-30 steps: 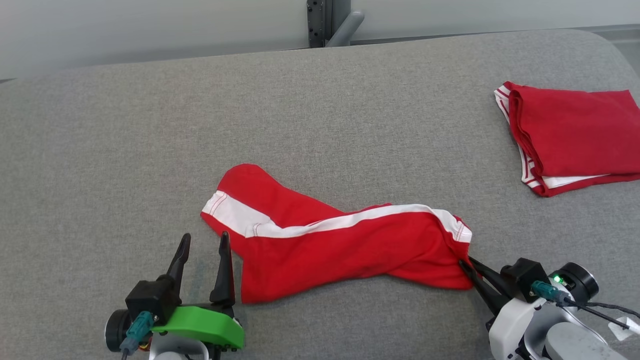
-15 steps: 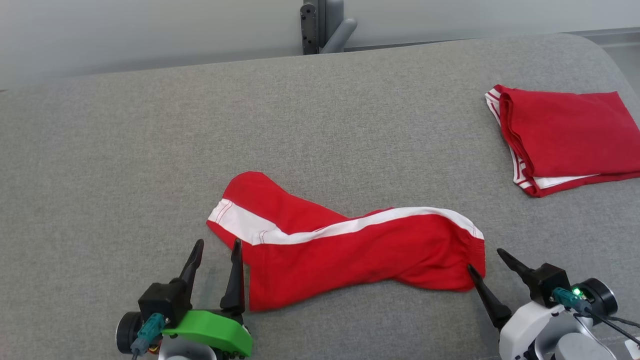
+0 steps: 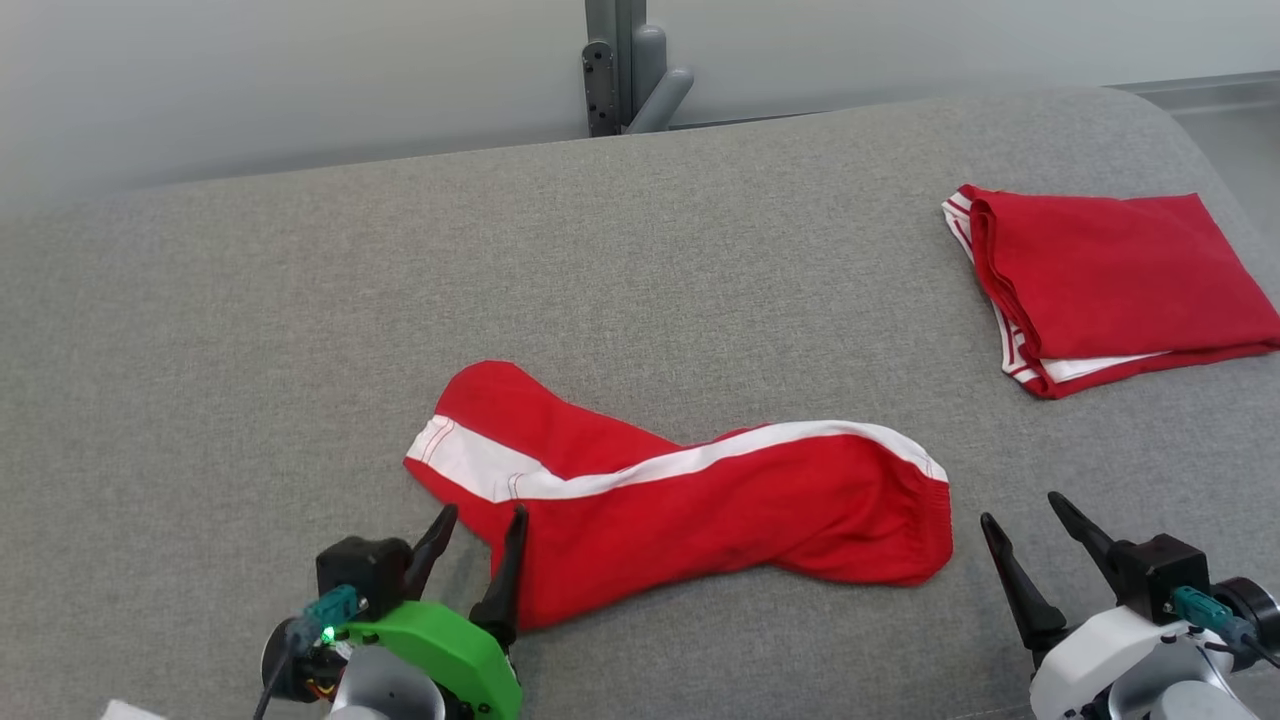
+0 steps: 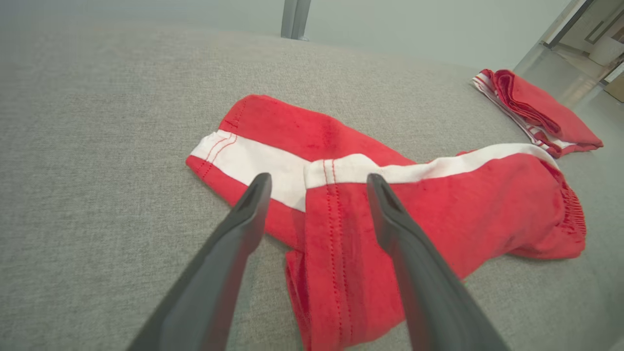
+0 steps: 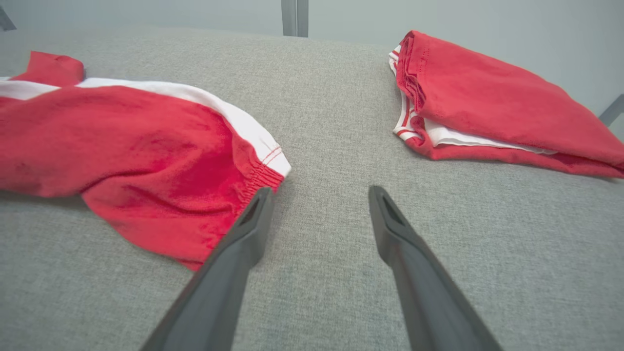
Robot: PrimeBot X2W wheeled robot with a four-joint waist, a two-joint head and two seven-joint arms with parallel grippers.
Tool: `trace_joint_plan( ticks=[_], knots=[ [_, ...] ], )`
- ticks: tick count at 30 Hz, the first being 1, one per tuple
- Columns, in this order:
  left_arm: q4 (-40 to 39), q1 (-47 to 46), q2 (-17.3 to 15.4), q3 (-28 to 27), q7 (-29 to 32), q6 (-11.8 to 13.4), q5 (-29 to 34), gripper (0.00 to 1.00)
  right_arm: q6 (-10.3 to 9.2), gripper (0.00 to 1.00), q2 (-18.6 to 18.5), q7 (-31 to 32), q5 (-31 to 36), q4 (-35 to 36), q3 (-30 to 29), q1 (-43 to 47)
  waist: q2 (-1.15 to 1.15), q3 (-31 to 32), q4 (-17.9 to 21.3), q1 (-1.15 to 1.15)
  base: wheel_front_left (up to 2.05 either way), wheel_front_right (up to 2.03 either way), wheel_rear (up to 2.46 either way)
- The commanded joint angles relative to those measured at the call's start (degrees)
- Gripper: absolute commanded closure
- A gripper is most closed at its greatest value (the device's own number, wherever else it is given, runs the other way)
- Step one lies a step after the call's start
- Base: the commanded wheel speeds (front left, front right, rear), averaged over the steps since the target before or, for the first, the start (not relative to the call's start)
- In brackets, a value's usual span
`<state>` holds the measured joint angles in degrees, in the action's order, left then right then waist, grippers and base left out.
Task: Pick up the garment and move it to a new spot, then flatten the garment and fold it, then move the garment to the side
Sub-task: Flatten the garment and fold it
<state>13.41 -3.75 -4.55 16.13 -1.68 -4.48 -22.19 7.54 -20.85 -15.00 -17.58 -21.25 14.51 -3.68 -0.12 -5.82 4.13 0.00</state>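
My left gripper should next grab the garment by its stitched hem at the white stripe (image 3: 516,486), where a fold stands up and the rest lies slack.
The garment (image 3: 700,510), red shorts with a white side stripe, lies crumpled and twisted across the near middle of the grey surface (image 3: 300,330). My left gripper (image 3: 480,515) is open at the garment's near left corner; in the left wrist view its fingers straddle a folded hem of the garment (image 4: 336,214) from above. My right gripper (image 3: 1020,508) is open just right of the garment's elastic waistband end, apart from it. In the right wrist view the gripper (image 5: 317,192) has bare grey fabric between its fingers, with the waistband (image 5: 253,170) beside the left finger.
A second red garment with white trim (image 3: 1110,280), neatly folded, lies at the far right of the surface, also seen as the folded red garment (image 5: 487,107) in the right wrist view. A grey post (image 3: 625,65) stands behind the far edge. The surface's rounded right edge falls away near the folded garment.
My right gripper has opened, let go of the waistband end and drawn back to the right. The left gripper has moved in over the near left corner. The camera has shifted.
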Motion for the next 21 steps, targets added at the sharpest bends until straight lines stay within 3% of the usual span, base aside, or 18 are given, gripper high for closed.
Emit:
trace_joint_plan(
  ticks=[1,10,21],
  knots=[
    [-0.4,-1.3,-0.8,0.2,2.1,-0.4,-0.9,0.00,-0.11,0.00,0.3,-0.2,0.4,0.5,-0.2,0.5,0.12,0.0,-0.2,0.00,0.00,0.00,0.00],
    [-0.2,-7.5,-2.3,0.2,18.1,-1.1,-7.1,0.00,-0.11,0.00,1.4,-0.2,1.4,1.4,-0.6,-0.7,0.12,-0.8,-0.7,0.00,0.00,0.00,0.00],
    [1.7,-10.7,-1.7,1.3,22.8,0.7,-7.8,0.00,-0.11,0.00,1.3,-0.2,1.9,1.7,-1.0,-1.5,0.12,-1.8,0.7,0.00,0.00,0.00,0.00]
  ],
)
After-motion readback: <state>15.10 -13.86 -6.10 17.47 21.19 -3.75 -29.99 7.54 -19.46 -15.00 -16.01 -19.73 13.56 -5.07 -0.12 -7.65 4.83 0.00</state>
